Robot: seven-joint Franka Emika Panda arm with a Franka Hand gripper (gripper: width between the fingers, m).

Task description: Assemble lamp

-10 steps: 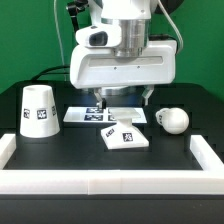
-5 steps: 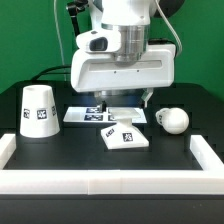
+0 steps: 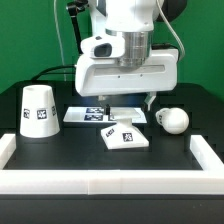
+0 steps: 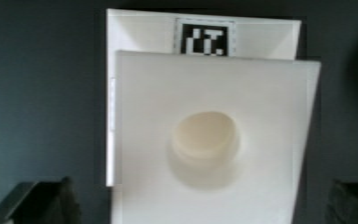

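My fingers reach down beside both side edges of the lamp base, so it is time now for my gripper to close on the lamp base.
The flat square lamp base (image 3: 125, 135) lies on the black table, tilted, with a tag on its near side. In the wrist view the base (image 4: 211, 90) fills the middle, with its round socket (image 4: 208, 150) and a tag (image 4: 206, 40). My gripper (image 3: 128, 104) hangs just above and behind the base, open and empty. In the wrist view the gripper (image 4: 194, 205) has one dark finger on each side of the base. The cone shade (image 3: 38, 110) stands at the exterior view's left. The round bulb (image 3: 172, 120) lies at the right.
The marker board (image 3: 84, 115) lies flat behind the base, partly under the gripper. A white raised rail (image 3: 110, 185) borders the table at the front and both sides. Green wall behind.
The arm and gripper have shifted a little toward the exterior view's right, over the base. The base, shade and bulb have not moved.
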